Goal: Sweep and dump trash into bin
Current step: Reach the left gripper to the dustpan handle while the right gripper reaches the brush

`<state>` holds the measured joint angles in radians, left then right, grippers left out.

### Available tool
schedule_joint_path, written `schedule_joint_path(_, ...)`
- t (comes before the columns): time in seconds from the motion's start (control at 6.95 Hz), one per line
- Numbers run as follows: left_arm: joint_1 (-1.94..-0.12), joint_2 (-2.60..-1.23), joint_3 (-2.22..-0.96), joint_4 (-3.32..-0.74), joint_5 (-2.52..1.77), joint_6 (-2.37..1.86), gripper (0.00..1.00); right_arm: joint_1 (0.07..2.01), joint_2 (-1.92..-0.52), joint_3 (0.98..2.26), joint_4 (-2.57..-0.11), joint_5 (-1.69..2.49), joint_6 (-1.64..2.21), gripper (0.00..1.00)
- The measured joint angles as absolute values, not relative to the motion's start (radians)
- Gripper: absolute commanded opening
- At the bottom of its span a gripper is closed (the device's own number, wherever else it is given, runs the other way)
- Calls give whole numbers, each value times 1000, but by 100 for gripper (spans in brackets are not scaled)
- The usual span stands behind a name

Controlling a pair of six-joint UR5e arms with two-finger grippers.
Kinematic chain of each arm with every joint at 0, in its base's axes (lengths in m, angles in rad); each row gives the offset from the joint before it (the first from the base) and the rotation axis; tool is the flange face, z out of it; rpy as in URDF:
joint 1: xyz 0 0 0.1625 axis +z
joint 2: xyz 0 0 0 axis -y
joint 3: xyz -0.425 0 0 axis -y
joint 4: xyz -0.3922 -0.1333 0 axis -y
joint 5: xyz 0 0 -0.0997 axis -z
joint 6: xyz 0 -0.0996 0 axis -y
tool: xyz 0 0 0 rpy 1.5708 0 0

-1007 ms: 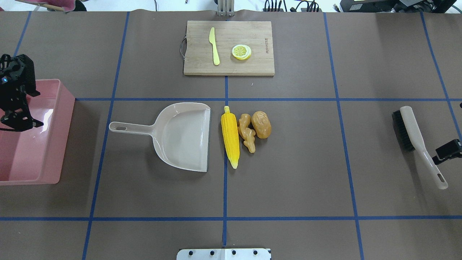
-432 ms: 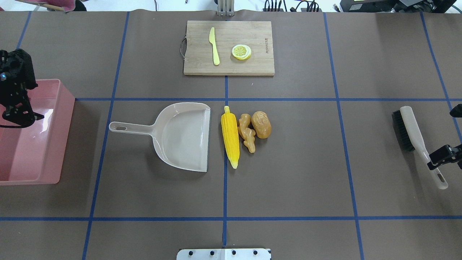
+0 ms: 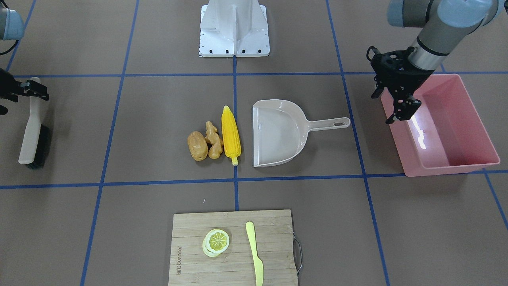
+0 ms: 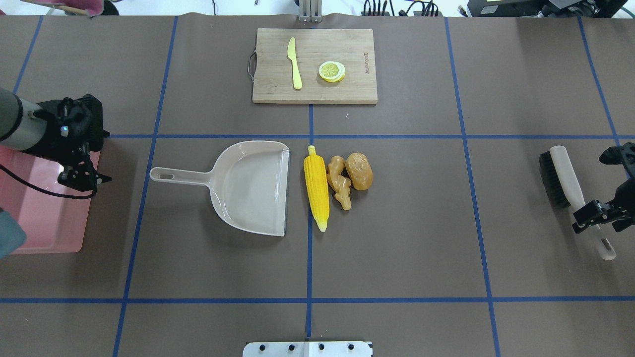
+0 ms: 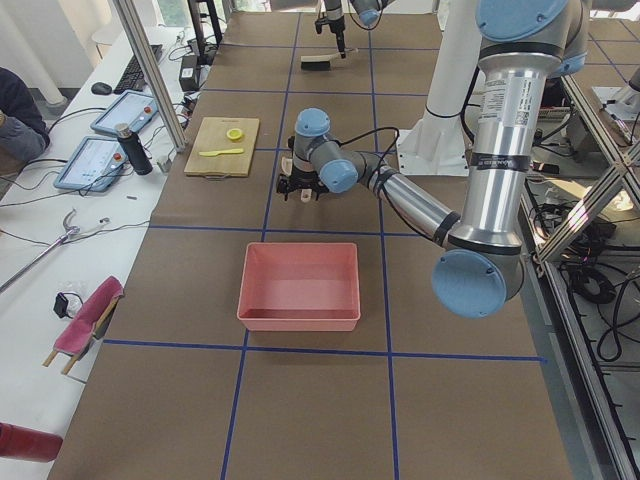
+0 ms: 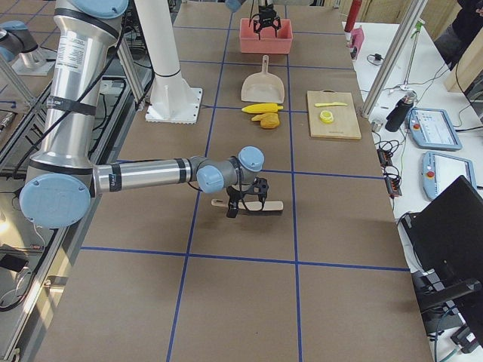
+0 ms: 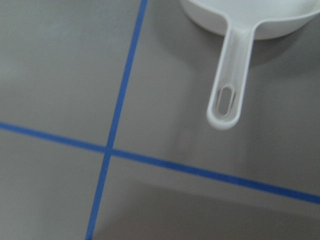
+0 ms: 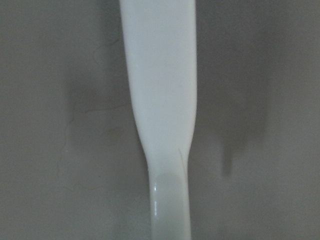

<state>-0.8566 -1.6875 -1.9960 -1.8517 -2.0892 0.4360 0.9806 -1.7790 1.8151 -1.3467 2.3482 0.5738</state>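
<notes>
The brush has to sweep the corn, ginger and lump into the dustpan (image 3: 278,133), so the robot's right gripper should grab it by its white handle (image 3: 35,106) next.
The trash lies side by side at the table's middle: a yellow corn cob (image 4: 316,186), a tan ginger root (image 4: 339,182) and a brown potato-like lump (image 4: 359,171). A beige dustpan (image 4: 253,186) sits just left of the corn, its handle (image 7: 230,85) pointing toward the pink bin (image 4: 49,223) at the far left. My left gripper (image 4: 84,179) is open and empty above the bin's inner rim (image 3: 391,131), short of the dustpan handle. My right gripper (image 4: 598,220) is open, its fingers still above the handle of a white brush (image 4: 565,181) at the far right.
A wooden cutting board (image 4: 347,49) at the back holds a pale yellow knife (image 4: 294,64) and a lemon slice (image 4: 332,71). The robot's base plate (image 3: 234,35) is at the near edge. Blue tape lines cross the brown table cover.
My left gripper moved from over the bin's back toward the dustpan handle. My right gripper came in from the right edge and now hovers over the brush handle.
</notes>
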Motion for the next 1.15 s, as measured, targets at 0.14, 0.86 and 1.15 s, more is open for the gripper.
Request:
schedule_joint_path(0.14,-830,-1699,-1995,-1854,-2086,438,97,969,-1775,1804,-1339,2344,585,95)
schedule_joint_path(0.86,-770,-1743,-1960,-1848,-2032,470,97,943,-1785,1811,-1336,2352,636,0)
schedule_joint_path(1.15,-761,-1757,-1963,-1844,-2030,472,97,953,-1786,1822,-1337,2352,633,0)
